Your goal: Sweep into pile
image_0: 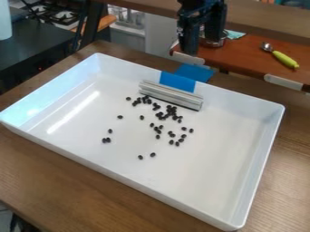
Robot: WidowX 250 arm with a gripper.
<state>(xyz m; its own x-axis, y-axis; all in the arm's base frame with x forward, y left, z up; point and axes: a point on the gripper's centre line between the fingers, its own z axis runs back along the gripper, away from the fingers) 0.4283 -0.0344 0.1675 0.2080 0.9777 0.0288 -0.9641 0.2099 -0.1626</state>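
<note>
Next, my gripper grabs the top edge of the silver sweeping bar (172, 96) to sweep the scattered black beans into a pile.
The black gripper (201, 44) hangs at the top edge, above and behind the tray's far wall, open with nothing between its fingers. Below it a silver metal sweeping bar (172, 96) lies inside the white tray (142, 180), along the far wall. Blue tape (177, 81) rises from the bar over the tray's rim, and its blue end sticks out behind. Several small black beans (171, 110) are scattered over the tray floor. Many sit close in front of the bar; others are spread toward the left and the middle, with two (146, 157) nearer the front.
The tray stands on a brown wooden table (54, 181), its raised walls all around. Behind is a reddish-brown surface (248, 56) with a yellow-green-handled scoop (284, 59). A dark counter (36, 45) and a stove (60, 13) are at the upper left.
</note>
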